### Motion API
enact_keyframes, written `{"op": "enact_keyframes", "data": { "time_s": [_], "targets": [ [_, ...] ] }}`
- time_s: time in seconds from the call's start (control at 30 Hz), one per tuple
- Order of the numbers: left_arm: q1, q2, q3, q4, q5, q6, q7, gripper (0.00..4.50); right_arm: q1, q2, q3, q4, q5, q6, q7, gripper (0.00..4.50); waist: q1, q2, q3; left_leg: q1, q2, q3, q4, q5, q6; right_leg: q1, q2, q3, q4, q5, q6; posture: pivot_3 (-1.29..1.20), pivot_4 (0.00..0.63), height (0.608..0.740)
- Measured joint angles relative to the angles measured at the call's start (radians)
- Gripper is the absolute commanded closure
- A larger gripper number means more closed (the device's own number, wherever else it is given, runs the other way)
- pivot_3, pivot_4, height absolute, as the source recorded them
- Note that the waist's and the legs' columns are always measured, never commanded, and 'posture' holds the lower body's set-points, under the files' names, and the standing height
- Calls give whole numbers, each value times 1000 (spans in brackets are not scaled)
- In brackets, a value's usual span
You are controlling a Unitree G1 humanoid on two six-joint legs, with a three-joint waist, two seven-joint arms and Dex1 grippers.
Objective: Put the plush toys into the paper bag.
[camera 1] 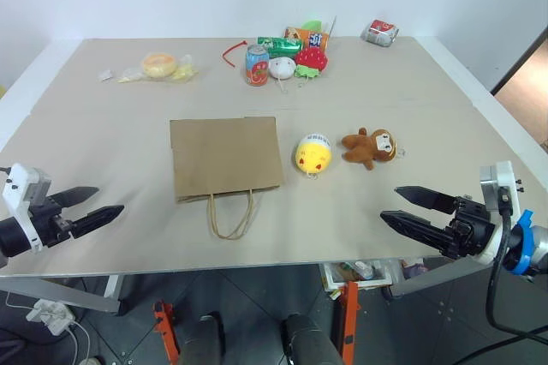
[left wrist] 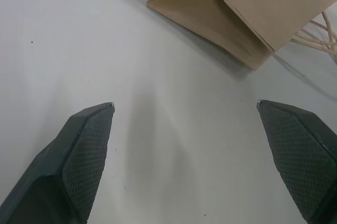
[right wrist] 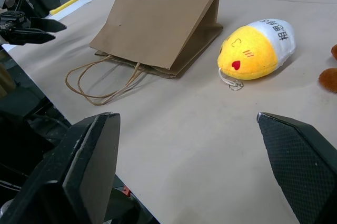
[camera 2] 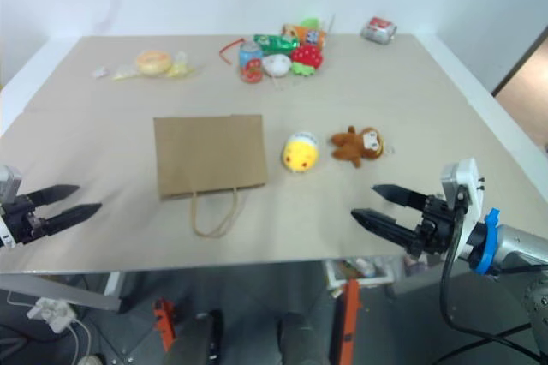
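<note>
Next, my left gripper grabs the bag by its thin cord handle (camera 1: 229, 237), which loops out free, since the paper bag's wide body (camera 1: 226, 156) lies flat on the tabletop.
The brown paper bag (camera 1: 226, 157) lies flat mid-table, its cord handles (camera 1: 232, 215) toward the front edge. Right of it rests the yellow ball plush (camera 1: 313, 153) with a white top, and beside that the brown monkey (camera 1: 371, 147). My left gripper (camera 1: 92, 208) hovers open at the front left edge, apart from the bag's corner (left wrist: 247, 19). My right gripper (camera 1: 406, 207) is open at the front right, short of the toys; its wrist view shows the yellow plush (right wrist: 256, 49) and the bag (right wrist: 158, 21) ahead.
At the back of the table (camera 1: 103, 151) stand a soda can (camera 1: 257, 65), a white round plush (camera 1: 282, 68), a red strawberry plush (camera 1: 312, 60), snack packets (camera 1: 306, 38), a crumpled can (camera 1: 379, 32) and a wrapped bun (camera 1: 159, 66).
</note>
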Motion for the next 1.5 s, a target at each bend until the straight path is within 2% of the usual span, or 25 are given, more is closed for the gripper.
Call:
{"op": "enact_keyframes", "data": {
  "time_s": [0.1, 0.13, 0.17, 0.3, 0.33, 0.37, 0.4, 0.43, 0.5, 0.63, 0.7, 0.9, 1.13, 1.17, 1.23, 1.27, 1.3, 1.33, 1.37, 1.4, 1.5],
  "targets": [
    [-3, 0, -3, -19, 0, 5, 1, 0, -3, 0, 9, 0, -7, 0, -1, 15, 0, -1, 0, 0, 0, 0, 0, 0, 0, 0, 0, 0, 0, 0, 0, 0, 150, 740],
    [-19, 0, -17, -36, 0, 5, 0, 0, -3, 0, 16, 0, -11, 0, -2, 15, 0, -1, 0, 0, 0, 0, 0, 0, 0, 0, 0, 0, 0, 0, 0, 0, 150, 740],
    [-99, 0, -85, -106, 0, 3, -4, 0, -17, 0, 54, -1, -27, -1, -4, 15, 5, -3, -1, 0, 0, 0, 0, 0, 0, 1, 0, -1, 0, 0, 0, 0, 150, 740],
    [-132, 5, -119, -140, 4, -5, -7, 0, -21, 0, 71, -7, -35, -1, -4, 15, 14, -3, -1, 0, 0, 2, 1, 0, 0, 1, -1, -1, 0, 1, 1, 0, 150, 740],
    [-168, 6, -207, -162, 70, -103, -45, 0, -7, -14, 101, -23, -66, -5, 3, 15, 15, -3, -1, 0, 0, 3, 1, 0, 1, 1, -1, 0, 0, 0, 1, 0, 150, 740],
    [-170, 6, -216, -167, 75, -113, -50, 0, -8, -14, 103, -27, -67, -5, 4, 15, 16, -3, -1, 0, 0, 3, 1, 0, 1, 1, -1, 0, 0, 0, 1, 0, 150, 740],
    [-204, 7, -298, -172, 156, -242, -101, 0, -12, -17, 127, -52, -73, -8, 10, 15, 18, -3, -1, 0, 0, 3, 1, 0, 0, 1, -1, 0, 0, 0, 2, 0, 150, 740],
    [-213, 7, -329, -185, 177, -281, -118, 0, -16, -17, 139, -70, -73, -8, 14, 15, 20, -3, -1, -1, 0, 3, 1, 0, 0, 0, 0, 0, 0, 0, 2, 0, 150, 740],
    [-302, -8, -453, -135, 302, -523, -210, 0, -49, -16, 172, -106, -71, -9, 10, 15, 24, -3, -1, -1, 1, 3, 1, 0, 1, 1, 0, 0, 0, 0, 2, 0, 150, 740],
    [-393, -59, -551, -91, 375, -693, -260, 0, -91, -11, 199, -132, -65, -9, -2, 15, 26, -4, -2, -2, 1, 3, 4, 1, 1, 2, 0, 0, 0, 1, 3, 0, 150, 740],
    [-450, -77, -621, -7, 432, -831, -309, 0, -89, 4, 201, -136, -64, -9, -24, 15, 26, -4, -2, -3, 1, 3, 5, 1, 2, 2, 0, 0, 0, 2, 6, 0, 150, 740],
    [-529, -133, -680, 89, 453, -944, -339, 0, -58, 23, 197, -151, -63, -9, -53, 15, 25, -4, -2, -3, 1, 3, 7, 1, 2, 2, 1, 0, 0, 5, 11, 0, 150, 740],
    [-579, -163, -698, 149, 451, -975, -347, 0, -44, 37, 194, -175, -53, -10, -80, 15, 24, -4, -2, -3, 2, 2, 8, 2, 4, 3, 2, 0, 0, 7, 11, 0, 150, 740],
    [-585, -166, -701, 168, 452, -982, -347, 413, -42, 39, 194, -175, -53, -10, -88, 0, 24, -4, -2, -3, 1, 2, 8, 3, 5, 3, 2, 0, 0, 7, 11, 0, 150, 740],
    [-585, -167, -703, 171, 452, -982, -347, 523, -42, 40, 194, -175, -53, -10, -90, 0, 24, -4, -2, -3, 1, 2, 8, 3, 5, 3, 2, 0, 0, 7, 11, 0, 150, 740],
    [-585, -169, -705, 171, 452, -982, -347, 854, -42, 40, 194, -175, -53, -10, -92, 0, 24, -4, -2, -3, 1, 2, 8, 3, 5, 3, 2, 0, 0, 7, 11, 0, 150, 740],
    [-586, -173, -709, 172, 452, -984, -348, 1372, -42, 43, 194, -175, -53, -10, -94, 0, 24, -4, -2, -3, 1, 2, 8, 3, 5, 3, 2, 0, 0, 7, 11, 0, 150, 740],
    [-586, -173, -709, 172, 452, -984, -348, 1507, -42, 43, 194, -175, -53, -10, -94, 0, 24, -4, -2, -3, 1, 2, 8, 3, 5, 3, 2, 0, 0, 7, 11, 0, 150, 740],
    [-590, -175, -713, 178, 452, -989, -348, 2094, -42, 45, 194, -175, -53, -10, -96, 0, 24, -4, -2, -3, 1, 2, 8, 3, 5, 3, 2, 0, 0, 7, 11, 0, 150, 740],
    [-598, -182, -715, 198, 453, -1000, -347, 2339, -42, 47, 194, -175, -53, -13, -97, 0, 24, -4, -2, -3, 1, 2, 8, 3, 5, 3, 2, 0, 0, 7, 10, 0, 150, 740],
    [-629, -203, -719, 231, 453, -1020, -349, 3676, -43, 48, 194, -176, -52, -19, -100, 0, 24, -4, -2, -3, 1, 2, 9, 3, 6, 4, 2, 0, 0, 8, 10, 0, 150, 740]
  ]
}}
